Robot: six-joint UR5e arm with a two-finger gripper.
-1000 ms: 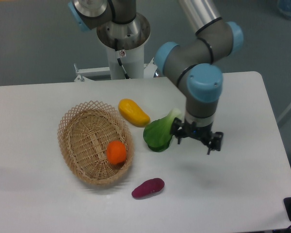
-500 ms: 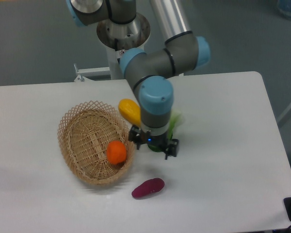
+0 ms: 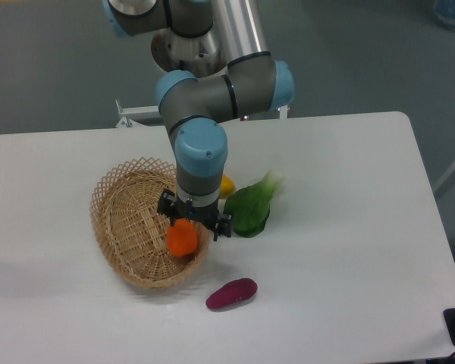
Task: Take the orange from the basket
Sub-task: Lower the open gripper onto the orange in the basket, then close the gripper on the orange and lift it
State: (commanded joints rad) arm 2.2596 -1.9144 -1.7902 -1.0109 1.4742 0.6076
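Observation:
I need to grab the orange by its round body point(image 3: 182, 238) next, to pick it out of the wicker basket point(image 3: 129, 220).
The orange point(image 3: 181, 241) is a small round orange-red fruit lying in the right part of the tan wicker basket point(image 3: 129, 220), close to its right wall. My gripper point(image 3: 195, 220) hangs right above the orange and the basket's right rim, and its body covers the top of the fruit. Its fingers stand spread apart, with nothing held between them.
A green leafy vegetable point(image 3: 252, 208) lies just right of the gripper. A yellow mango-like fruit point(image 3: 226, 185) is mostly hidden behind the arm. A purple sweet potato point(image 3: 231, 293) lies in front of the basket. The arm's base stands at the back.
The arm has swung left across the table, from beside the green vegetable to above the orange at the basket's right rim. The objects have not moved.

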